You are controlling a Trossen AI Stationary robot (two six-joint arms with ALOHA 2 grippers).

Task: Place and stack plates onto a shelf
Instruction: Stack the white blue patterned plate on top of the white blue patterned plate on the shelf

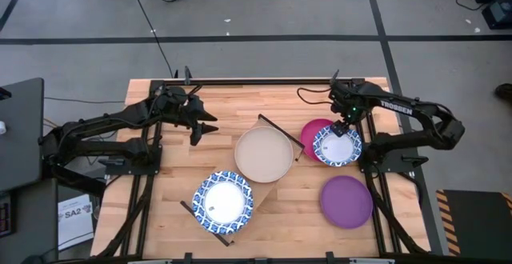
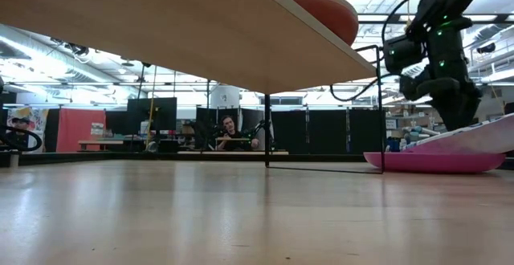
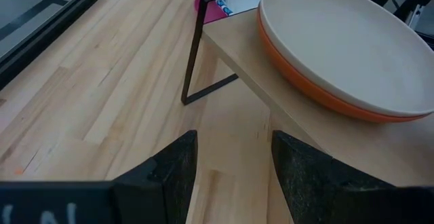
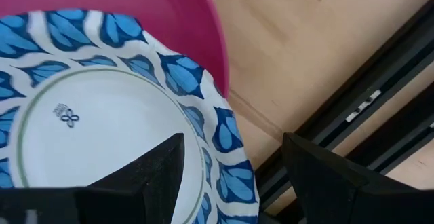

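Note:
My right gripper grabs the blue-rimmed plate by its rim [image 1: 348,134] [image 4: 230,159] next, to stack it on the shelf's patterned plates.
The shelf [image 1: 266,190] stands slantwise in the middle of the table. It carries a blue-rimmed white plate [image 1: 224,202] at its near end and a beige plate [image 3: 339,41] stacked on an orange one [image 3: 319,91] at its far end. To its right a second blue-rimmed plate [image 4: 102,129] leans tilted on a magenta plate [image 4: 169,7] that lies on the table. My right gripper [image 4: 234,156] points down, open, with one finger over this plate and one beyond its far rim [image 4: 230,142]. A purple plate [image 1: 346,202] lies nearer. My left gripper [image 3: 234,149] hovers open, left of the shelf.
Black frame rails [image 4: 352,108] run close to the right of the magenta plate along the table's right edge. The shelf's thin black rod leg [image 3: 193,54] stands just ahead of my left gripper. Bare tabletop [image 1: 172,164] lies between the left arm and the shelf.

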